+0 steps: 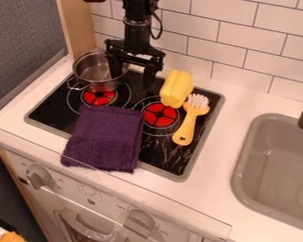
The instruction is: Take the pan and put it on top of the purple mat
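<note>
My gripper grabs the metal pan by its rim next, to set the pan on the purple mat (pixel 106 137).
The gripper (pixel 132 80) hangs over the back of the stove, its two fingers spread apart with nothing seen between them. The pan (pixel 91 73), a silver metal pot with a looped handle, stands upright at the stove's back left corner, partly on the left burner. The gripper's left finger overlaps the pan's right rim; whether they touch I cannot tell. The purple mat (pixel 106 137), a folded cloth, lies flat across the stove's front left part and hangs slightly over its front edge onto the counter.
A yellow block-like toy (pixel 177 89) and a yellow-handled brush (pixel 189 125) lie on the right side of the black stove top (pixel 164 158). A grey sink (pixel 274 160) with a dark faucet is at the right. The tiled wall (pixel 236 40) rises behind the counter.
</note>
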Controlling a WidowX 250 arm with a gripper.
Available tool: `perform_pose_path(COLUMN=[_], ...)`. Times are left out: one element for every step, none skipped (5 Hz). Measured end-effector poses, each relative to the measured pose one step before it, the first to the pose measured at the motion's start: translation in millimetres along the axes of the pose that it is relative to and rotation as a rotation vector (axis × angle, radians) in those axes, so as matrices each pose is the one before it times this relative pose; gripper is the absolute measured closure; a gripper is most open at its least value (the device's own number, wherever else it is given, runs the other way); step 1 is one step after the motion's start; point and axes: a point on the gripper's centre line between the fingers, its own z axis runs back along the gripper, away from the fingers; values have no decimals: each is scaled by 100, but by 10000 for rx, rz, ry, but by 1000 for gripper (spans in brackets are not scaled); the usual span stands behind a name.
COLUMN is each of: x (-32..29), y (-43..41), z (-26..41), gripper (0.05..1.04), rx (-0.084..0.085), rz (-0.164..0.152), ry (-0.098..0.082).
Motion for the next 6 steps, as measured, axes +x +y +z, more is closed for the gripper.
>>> perform_pose_path(x=[298, 52, -428, -412, -515, -1223], y=[-43, -157, 10, -183, 1445, 332], z=[-658, -148, 77, 485, 1669, 2735], gripper=[137, 417, 713, 928, 1004, 1007], rx=[5, -48, 50, -171, -81, 100], rz=[-15, -67, -100, 152, 446, 184], ry=[230, -124, -64, -165, -277, -385])
